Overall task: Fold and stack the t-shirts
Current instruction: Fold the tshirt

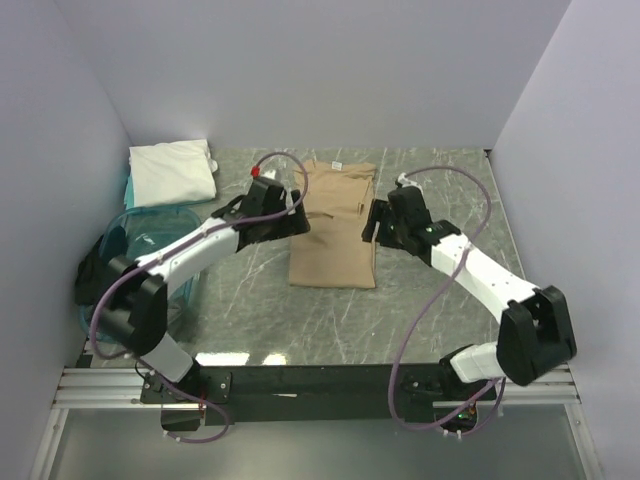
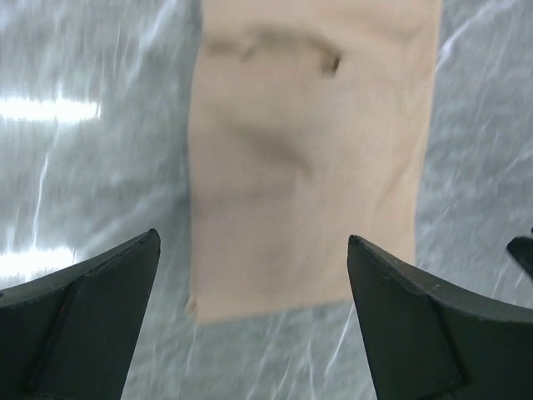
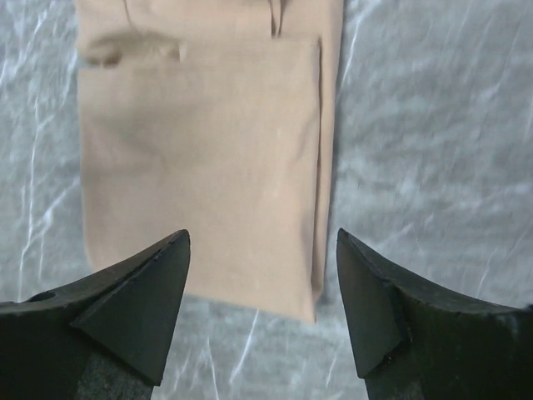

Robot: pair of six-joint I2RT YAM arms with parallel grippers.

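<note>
I will fold the near folded edge of the tan t-shirt toward the collar [image 1: 337,166], so next I will grab the left corner [image 1: 293,282] of that edge, opposite the collar, with my left gripper.
A tan t-shirt [image 1: 334,226] lies folded into a long strip on the marble table, collar at the far end. It also shows in the left wrist view [image 2: 308,158] and the right wrist view [image 3: 204,158]. A white folded t-shirt [image 1: 172,172] lies at the back left corner. My left gripper [image 1: 296,218] is open and empty, above the tan shirt's left edge. My right gripper [image 1: 374,224] is open and empty, above the shirt's right edge. In both wrist views the jaws stand wide apart over the cloth with nothing between them.
A clear blue plastic bin [image 1: 150,250] stands at the left, partly under the left arm. Something teal [image 1: 128,186] shows beside the white shirt. White walls close in the table on three sides. Cables loop over both arms.
</note>
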